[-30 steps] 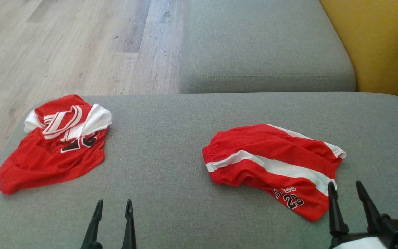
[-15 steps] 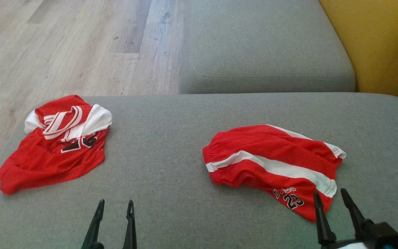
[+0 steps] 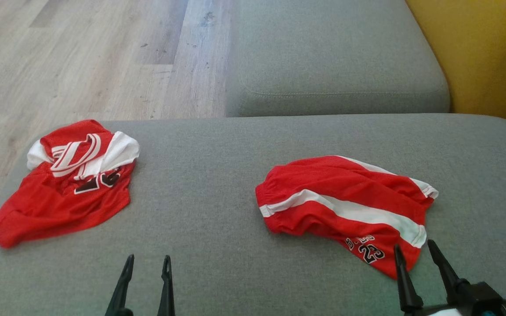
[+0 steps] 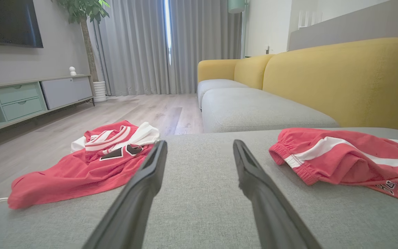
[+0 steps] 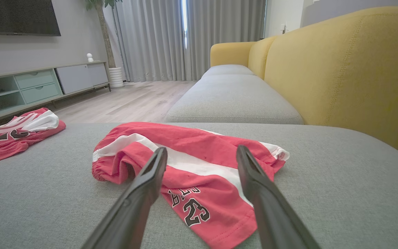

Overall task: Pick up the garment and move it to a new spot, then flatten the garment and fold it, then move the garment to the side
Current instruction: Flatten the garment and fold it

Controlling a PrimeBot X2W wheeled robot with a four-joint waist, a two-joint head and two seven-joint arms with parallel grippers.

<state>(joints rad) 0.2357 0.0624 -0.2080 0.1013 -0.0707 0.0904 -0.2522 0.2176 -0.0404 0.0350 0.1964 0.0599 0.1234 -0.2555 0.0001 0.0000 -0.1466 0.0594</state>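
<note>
The waistband's white stripe end [image 3: 265,210] is gathered and stands up while the legs lie slack, so my left gripper needs to grab the shorts [image 3: 345,206] there next.
Red shorts [image 3: 345,206] with a white stripe and a black "23" lie crumpled on the right of the grey cushion [image 3: 218,197]. They also show in the right wrist view [image 5: 192,162] and the left wrist view [image 4: 344,159]. My right gripper [image 3: 413,251] is open, its fingers at the near hem of the shorts, nothing between them [image 5: 201,152]. A crumpled red and white jersey [image 3: 68,180] lies at the cushion's left end [image 4: 92,159]. My left gripper [image 3: 147,263] is open over bare cushion between the two garments [image 4: 199,147].
A second grey seat cushion [image 3: 336,61] lies beyond, with a yellow backrest [image 3: 490,52] to the right. Wooden floor [image 3: 81,57] runs past the cushion's left and far edges. A low cabinet [image 4: 26,100] and curtains [image 4: 171,45] stand across the room.
My right gripper has drawn back toward the near edge and slightly left, off the shorts' stripe to their near hem. The left gripper and both garments have stayed put; the camera shifted slightly.
</note>
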